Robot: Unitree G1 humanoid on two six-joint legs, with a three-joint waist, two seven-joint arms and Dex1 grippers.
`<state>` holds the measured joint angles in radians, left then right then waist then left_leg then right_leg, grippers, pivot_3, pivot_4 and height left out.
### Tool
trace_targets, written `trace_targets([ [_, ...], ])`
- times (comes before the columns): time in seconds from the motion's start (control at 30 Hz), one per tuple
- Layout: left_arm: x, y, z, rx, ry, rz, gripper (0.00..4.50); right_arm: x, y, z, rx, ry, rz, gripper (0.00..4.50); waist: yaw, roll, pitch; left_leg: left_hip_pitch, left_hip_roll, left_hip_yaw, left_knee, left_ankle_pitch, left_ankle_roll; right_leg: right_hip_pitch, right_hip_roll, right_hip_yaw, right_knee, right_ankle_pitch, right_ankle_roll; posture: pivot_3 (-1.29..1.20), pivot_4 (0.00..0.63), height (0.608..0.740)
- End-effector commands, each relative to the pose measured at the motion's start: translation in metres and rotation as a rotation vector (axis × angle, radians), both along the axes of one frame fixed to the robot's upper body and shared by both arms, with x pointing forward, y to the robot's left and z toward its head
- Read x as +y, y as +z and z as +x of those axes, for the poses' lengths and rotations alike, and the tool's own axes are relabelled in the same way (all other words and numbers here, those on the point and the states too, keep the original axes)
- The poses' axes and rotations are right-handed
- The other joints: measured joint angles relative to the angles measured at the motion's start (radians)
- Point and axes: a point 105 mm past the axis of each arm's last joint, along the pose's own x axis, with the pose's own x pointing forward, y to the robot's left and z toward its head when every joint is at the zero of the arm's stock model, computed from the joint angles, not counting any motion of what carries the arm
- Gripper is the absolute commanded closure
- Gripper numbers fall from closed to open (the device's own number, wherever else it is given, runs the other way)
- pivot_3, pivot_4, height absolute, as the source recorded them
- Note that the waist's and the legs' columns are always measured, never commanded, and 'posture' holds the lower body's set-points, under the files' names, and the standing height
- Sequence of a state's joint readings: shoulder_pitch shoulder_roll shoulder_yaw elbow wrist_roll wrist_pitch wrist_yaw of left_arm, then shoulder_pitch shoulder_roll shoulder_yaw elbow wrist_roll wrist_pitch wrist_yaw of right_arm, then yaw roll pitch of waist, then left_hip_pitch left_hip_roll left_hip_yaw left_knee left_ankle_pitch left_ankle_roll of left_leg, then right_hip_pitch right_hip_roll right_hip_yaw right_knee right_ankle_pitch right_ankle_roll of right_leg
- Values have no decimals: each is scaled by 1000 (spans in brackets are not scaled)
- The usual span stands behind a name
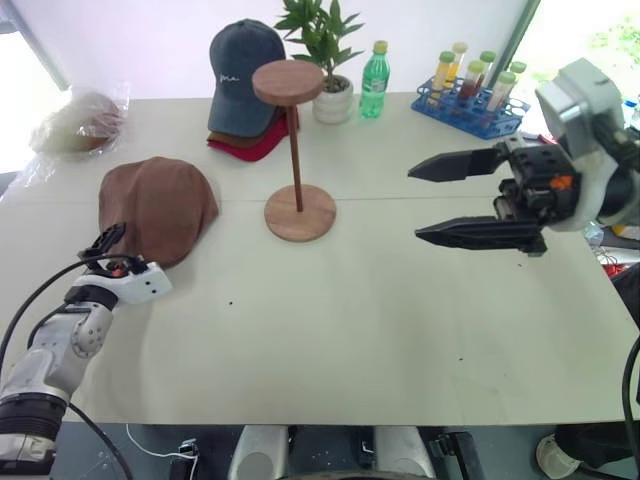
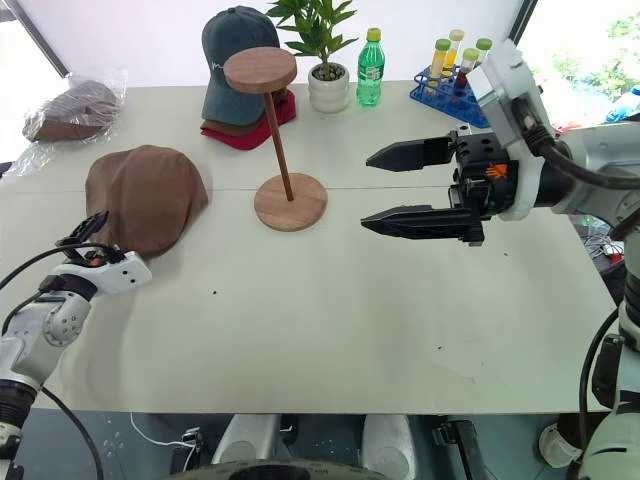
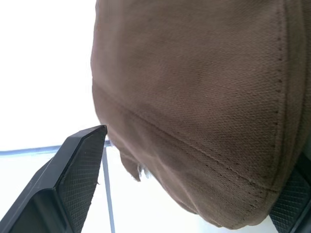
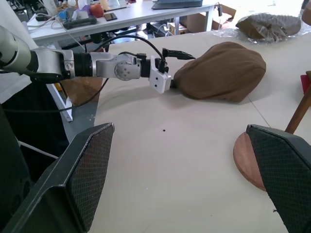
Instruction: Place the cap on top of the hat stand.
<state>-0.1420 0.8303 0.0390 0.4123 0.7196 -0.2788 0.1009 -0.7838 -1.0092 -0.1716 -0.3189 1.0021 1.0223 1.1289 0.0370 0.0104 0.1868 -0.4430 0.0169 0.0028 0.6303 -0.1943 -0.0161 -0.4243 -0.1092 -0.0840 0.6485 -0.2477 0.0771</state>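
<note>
My left gripper should close on the reddish-brown flat cap (image 1: 160, 205) now. My left gripper's fingers are around the cap's rim, so they would hold the cap.
The reddish-brown flat cap (image 1: 160, 205) lies on the table to the left of the hat stand (image 1: 296, 150), a wooden stand with a round top disc, thin pole and round base. My left gripper (image 1: 112, 246) is at the cap's near edge. In the left wrist view the cap's rim (image 3: 204, 126) sits between its open fingers (image 3: 73, 179). My right gripper (image 1: 414, 204) hovers open and empty to the right of the stand, pointing left at it. The right wrist view shows the stand's base (image 4: 249, 162) and the cap (image 4: 221, 70) with the left gripper (image 4: 176, 57) against it.
Behind the stand a dark blue cap (image 1: 243, 70) sits on a red one (image 1: 252, 146). A potted plant (image 1: 328, 60), a green bottle (image 1: 374, 80) and a blue rack of tubes (image 1: 468, 100) line the far edge. A plastic bag (image 1: 80, 122) lies far left.
</note>
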Motion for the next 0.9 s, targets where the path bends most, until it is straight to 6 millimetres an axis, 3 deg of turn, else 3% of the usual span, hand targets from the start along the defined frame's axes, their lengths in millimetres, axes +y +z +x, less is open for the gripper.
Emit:
trace_targets([
  [0.03, 1, 6, 1, -25, -9, 7, 0, -3, 10, -4, -56, -3, 11, 36, 0, 0, 0, 0, 0, 0, 0, 0, 0, 0, 0, 0, 0, 0, 0, 0, 150, 740],
  [0.1, -2, 8, 1, -34, -28, 6, 517, -3, 9, -4, -56, -4, 11, 0, 1, -1, 0, 0, 0, 0, 0, 0, 0, 0, 0, 0, 0, 0, 0, 0, 150, 740],
  [0.17, -4, 9, 0, -37, -40, 8, 1334, -3, 7, -4, -55, -4, 11, 0, 1, -2, 0, 0, 0, 1, 0, 0, 0, 0, 0, 0, -1, 0, 0, 0, 150, 740],
  [0.37, -2, 26, 1, -84, -53, 14, 4479, -6, 4, -3, -46, -13, 7, 0, 0, -7, 0, 0, 2, 1, 0, 0, 0, 0, -1, 1, -1, 0, 0, 0, 150, 740],
  [0.6, 2, 99, 2, -327, -66, -16, 4479, -7, 6, 1, -66, -42, 8, 0, 0, -8, 1, -1, 4, 1, 0, 0, 0, -1, -1, 1, -1, 0, 0, 0, 150, 740],
  [0.8, -24, 209, -4, -609, -208, -64, 4479, -23, 14, 5, -101, -92, 0, 0, 4, -13, 3, -2, 4, 1, 1, 0, 0, -1, -1, 1, -2, 0, 0, 0, 150, 740],
  [0.9, -42, 254, -8, -708, -303, -108, 4479, -32, 20, 11, -133, -135, -6, 0, 1, -16, 4, -2, 1, 2, 2, 0, 0, -1, -1, 1, -2, 0, 0, 0, 150, 740],
])
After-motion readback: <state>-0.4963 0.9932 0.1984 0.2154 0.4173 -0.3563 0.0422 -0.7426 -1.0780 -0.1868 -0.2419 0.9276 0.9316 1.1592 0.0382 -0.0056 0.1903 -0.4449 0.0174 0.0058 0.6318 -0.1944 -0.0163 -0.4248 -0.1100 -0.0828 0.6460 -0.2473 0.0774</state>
